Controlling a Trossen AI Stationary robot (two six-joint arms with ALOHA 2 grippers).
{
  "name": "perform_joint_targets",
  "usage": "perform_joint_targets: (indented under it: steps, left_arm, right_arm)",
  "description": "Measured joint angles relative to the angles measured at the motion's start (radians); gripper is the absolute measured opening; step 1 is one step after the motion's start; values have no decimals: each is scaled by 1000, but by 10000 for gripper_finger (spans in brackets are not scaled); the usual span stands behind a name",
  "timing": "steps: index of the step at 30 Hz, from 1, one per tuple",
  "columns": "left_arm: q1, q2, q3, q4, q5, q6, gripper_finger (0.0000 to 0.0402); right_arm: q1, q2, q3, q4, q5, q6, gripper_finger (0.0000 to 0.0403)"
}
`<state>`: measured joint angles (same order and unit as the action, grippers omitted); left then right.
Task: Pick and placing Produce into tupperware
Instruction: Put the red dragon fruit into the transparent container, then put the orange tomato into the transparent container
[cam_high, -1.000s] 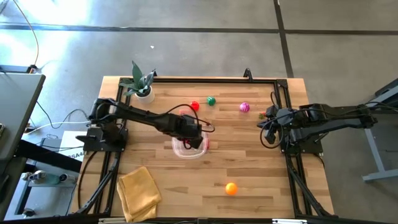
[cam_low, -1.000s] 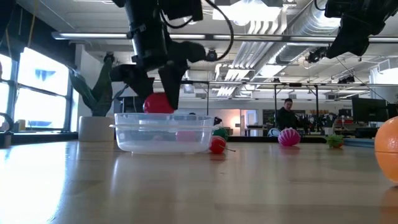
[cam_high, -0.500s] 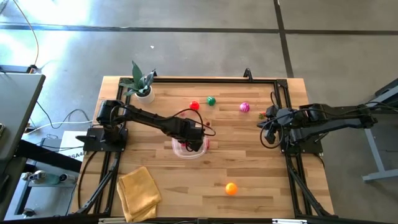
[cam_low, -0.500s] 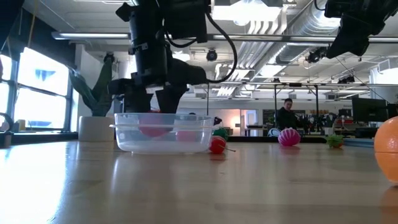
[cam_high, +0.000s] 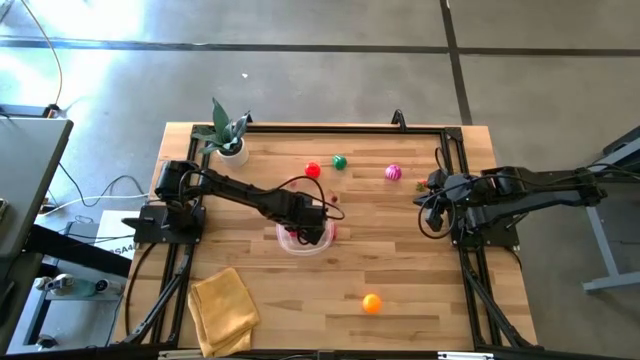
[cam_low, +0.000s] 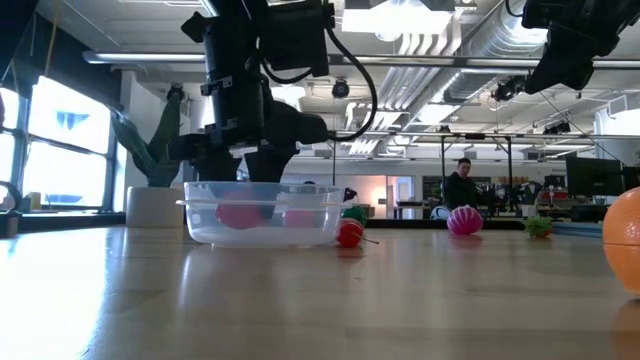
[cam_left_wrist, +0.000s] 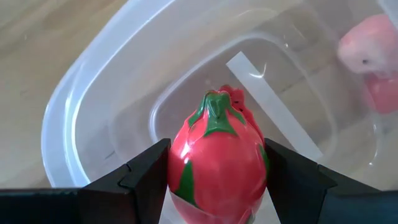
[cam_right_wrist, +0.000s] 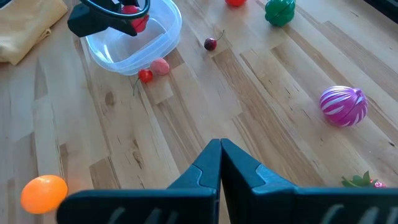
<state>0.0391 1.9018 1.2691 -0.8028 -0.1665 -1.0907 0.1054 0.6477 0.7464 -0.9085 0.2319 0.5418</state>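
Observation:
My left gripper opens now, since the red toy fruit (cam_left_wrist: 217, 162) is inside the tub's rim, over the tub's bottom, so it would stay in the tub.
The clear round-cornered tub (cam_high: 298, 250) stands mid-table; it also shows in the low view (cam_low: 320, 222). My left gripper (cam_high: 308, 228) reaches down into it, shut on a red toy fruit with green leaves (cam_left_wrist: 217, 155), which sits below the rim in the low view (cam_low: 240, 213). A pink piece (cam_right_wrist: 161, 66) and a cherry (cam_right_wrist: 145, 76) lie on the table against the tub's outside. A red fruit (cam_high: 313, 170), a green one (cam_high: 340, 162) and a magenta striped one (cam_high: 393, 172) lie at the far side; an orange ball (cam_high: 371, 302) lies near the front. My right gripper (cam_right_wrist: 219, 152) is shut and empty, raised at the table's right (cam_high: 432, 205). My left gripper pinches the red fruit by its two opposite sides (cam_left_wrist: 177, 168) between its two fingers. The fingers (cam_left_wrist: 146, 171) come from above, pointing down into the tub. The fruit's leafy end (cam_left_wrist: 214, 109) points away from the wrist. Whether the fruit rests on the tub's floor I cannot tell.
A folded yellow cloth (cam_high: 223, 308) lies at the front left. A potted plant (cam_high: 225, 135) stands at the far left corner. Another cherry (cam_right_wrist: 211, 43) and a small green leafy piece (cam_right_wrist: 357, 180) lie on the boards. Black rails frame the table.
My left gripper has gone down with the red fruit, from just above the tub's rim to inside the tub, and stays shut on it. The tub has stayed in place.

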Motion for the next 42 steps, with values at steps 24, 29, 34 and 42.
perform_joint_targets:
  steps: [24, 29, 34, 42]
  left_arm:
    - [0, 0, 11, -20, -1, 41, 290]
    - [0, -2, 66, -57, 0, 68, 291]
    - [0, -2, 154, -148, -2, 84, 291]
    - [0, -2, 408, -351, -83, 149, 291]
  right_arm:
    - [0, 0, 0, 0, 0, 0, 0]
    - [0, 0, 0, 0, 0, 0, 0]
    - [0, 0, 0, 0, 0, 0, 0]
    - [0, 0, 0, 0, 0, 0, 0]
